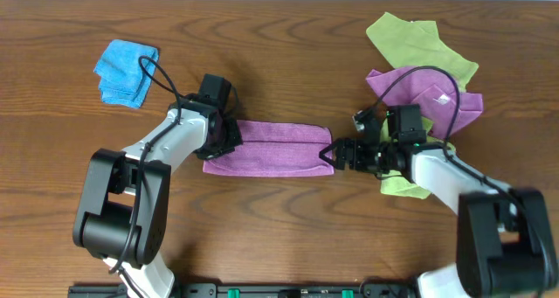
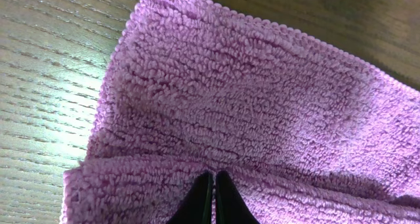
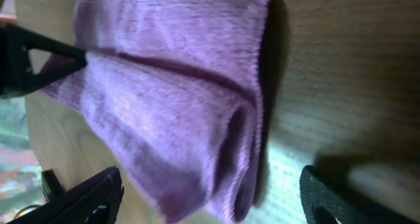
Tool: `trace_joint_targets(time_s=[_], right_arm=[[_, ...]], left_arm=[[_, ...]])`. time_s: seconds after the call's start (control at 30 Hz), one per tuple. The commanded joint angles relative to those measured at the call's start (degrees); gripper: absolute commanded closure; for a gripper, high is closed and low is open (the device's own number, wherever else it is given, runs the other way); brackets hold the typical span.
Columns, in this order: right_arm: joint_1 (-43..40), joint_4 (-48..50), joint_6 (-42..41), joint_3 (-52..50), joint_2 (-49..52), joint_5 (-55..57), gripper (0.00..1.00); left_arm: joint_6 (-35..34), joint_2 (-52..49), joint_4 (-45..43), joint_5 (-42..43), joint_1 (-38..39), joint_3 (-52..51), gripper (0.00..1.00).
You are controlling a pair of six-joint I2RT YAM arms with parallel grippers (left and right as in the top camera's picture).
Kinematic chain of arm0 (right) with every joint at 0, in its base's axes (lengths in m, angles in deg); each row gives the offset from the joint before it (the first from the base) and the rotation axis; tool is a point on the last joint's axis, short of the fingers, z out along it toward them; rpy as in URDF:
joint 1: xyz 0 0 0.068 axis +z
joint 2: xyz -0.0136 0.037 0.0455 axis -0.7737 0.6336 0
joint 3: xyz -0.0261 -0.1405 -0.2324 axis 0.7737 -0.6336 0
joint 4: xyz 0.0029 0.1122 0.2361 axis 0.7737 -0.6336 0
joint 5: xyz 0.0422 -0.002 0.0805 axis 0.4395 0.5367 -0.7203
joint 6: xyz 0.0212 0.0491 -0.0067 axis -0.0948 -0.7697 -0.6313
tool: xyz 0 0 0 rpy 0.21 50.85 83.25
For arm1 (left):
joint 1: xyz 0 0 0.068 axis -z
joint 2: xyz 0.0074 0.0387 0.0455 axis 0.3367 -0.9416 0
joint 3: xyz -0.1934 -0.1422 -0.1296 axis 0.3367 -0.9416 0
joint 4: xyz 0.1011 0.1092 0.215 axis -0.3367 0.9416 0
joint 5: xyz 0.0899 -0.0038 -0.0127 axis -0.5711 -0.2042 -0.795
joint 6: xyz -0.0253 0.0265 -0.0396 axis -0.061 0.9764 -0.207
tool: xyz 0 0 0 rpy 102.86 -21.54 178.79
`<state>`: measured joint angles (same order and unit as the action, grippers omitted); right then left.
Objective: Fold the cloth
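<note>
The robot's right gripper will next grab the purple cloth's doubled end edge (image 1: 330, 155) (image 3: 231, 163), layers together, to fold the cloth's end over the folded cloth.
A purple cloth (image 1: 266, 147) lies folded into a long band on the wooden table, between the two arms. My left gripper (image 1: 229, 139) is at its left end. In the left wrist view the fingers (image 2: 214, 184) are pressed together, and the cloth (image 2: 249, 99) puckers at their tips. My right gripper (image 1: 335, 155) is at the cloth's right end. In the right wrist view its fingers (image 3: 210, 198) are spread wide. The doubled cloth edge (image 3: 164, 106) lies between them without touching either finger.
A folded blue cloth (image 1: 127, 71) lies at the back left. A pile of green (image 1: 419, 45) and purple (image 1: 441, 97) cloths lies at the back right, just behind my right arm. A green cloth (image 1: 402, 186) lies under the right arm.
</note>
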<state>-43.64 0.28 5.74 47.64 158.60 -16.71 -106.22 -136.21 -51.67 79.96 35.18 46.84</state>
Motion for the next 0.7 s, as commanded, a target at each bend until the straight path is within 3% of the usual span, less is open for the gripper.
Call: trace_joint_targets(time_s=[0.0,0.2,0.27,0.43,0.67], right_arm=[[0.6,1.3,-2.9,-0.1,3.4,-0.7,0.15],[4.1,4.8,-5.3,-0.1,8.2,-1.5,0.23],[5.6,5.6,-6.0,0.0,8.3,-0.8,0.33],[5.3,5.2,-7.8,2.0,8.3,-0.7,0.95],[2.1,-10.2,-4.6,10.9,6.4,4.8,0.99]], left_arm=[[-0.2,-2.9,0.4,-4.1,-0.2,-2.8,0.94],[-0.2,-2.9,-0.3,-4.0,-0.2,-2.8,0.94],[-0.2,-2.9,-0.4,-3.9,-0.2,-2.8,0.94],[-0.2,-2.5,0.7,-3.9,-0.3,-1.6,0.95],[1.8,5.0,9.6,-4.4,-2.5,5.3,0.94]])
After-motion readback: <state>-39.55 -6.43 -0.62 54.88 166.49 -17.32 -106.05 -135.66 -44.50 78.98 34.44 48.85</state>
